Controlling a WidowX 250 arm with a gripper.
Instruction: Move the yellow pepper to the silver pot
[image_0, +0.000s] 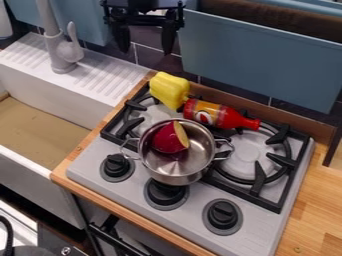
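My gripper grabs the plump body of the yellow pepper (169, 89) next, to get it into the silver pot.
The gripper (143, 37) hangs at the top of the view, its two fingers apart and pointing down, with nothing between them. Below it and slightly right, the yellow pepper (169, 89) lies at the back left of the stove, against the end of a red bottle. The silver pot (178, 171) stands on the stove just in front of the pepper, with a red, cut piece of food (171, 137) inside it.
The red bottle (219, 114) lies behind the pot, across the back of the stove (194, 192). A sink (53, 132) with a grey faucet (61, 50) is at left. Blue panels (260, 60) rise behind the stove.
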